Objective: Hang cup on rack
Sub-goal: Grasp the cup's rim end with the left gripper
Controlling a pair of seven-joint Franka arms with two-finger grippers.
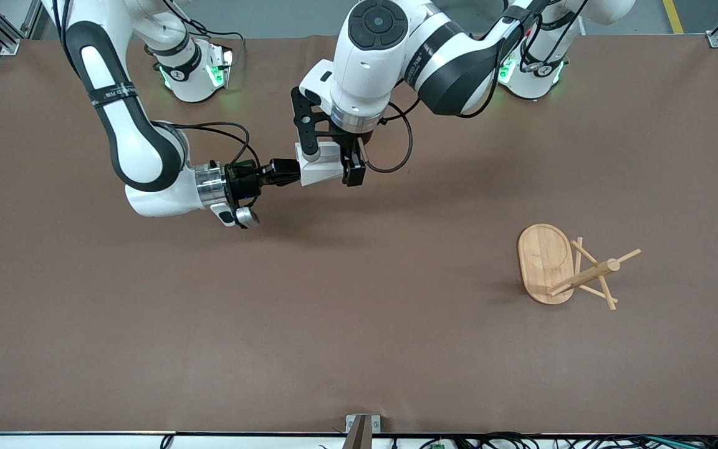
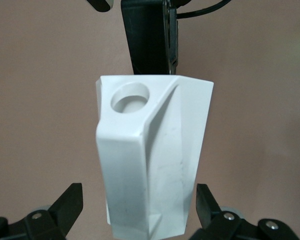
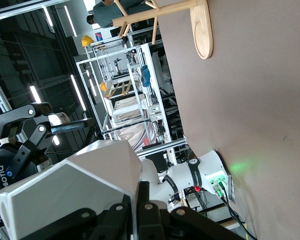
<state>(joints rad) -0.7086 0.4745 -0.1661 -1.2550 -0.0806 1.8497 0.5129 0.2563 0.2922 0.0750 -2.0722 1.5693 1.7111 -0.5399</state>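
My left gripper takes hold of the white cup by its body near the base next, to hang the cup (image 1: 320, 169) on the rack (image 1: 574, 268).
The white faceted cup (image 1: 320, 169) hangs on its side over the middle of the brown table. My right gripper (image 1: 284, 173) is shut on the cup's wall at the rim, one finger inside (image 3: 140, 210). The left gripper (image 1: 332, 167) reaches down over the cup and stands open. Its fingers (image 2: 70, 202) straddle the cup's body (image 2: 152, 155) with a gap on each side. The round hole (image 2: 130, 97) in the cup's side piece faces the left wrist camera. The bamboo rack (image 1: 574, 268) stands upright toward the left arm's end of the table, its oval base (image 1: 545, 262) lying flat.
Both arm bases (image 1: 194, 68) stand along the table edge farthest from the front camera. A small metal bracket (image 1: 362, 430) sits at the middle of the nearest edge. The rack's pegs (image 1: 608, 299) stick out over the brown cover.
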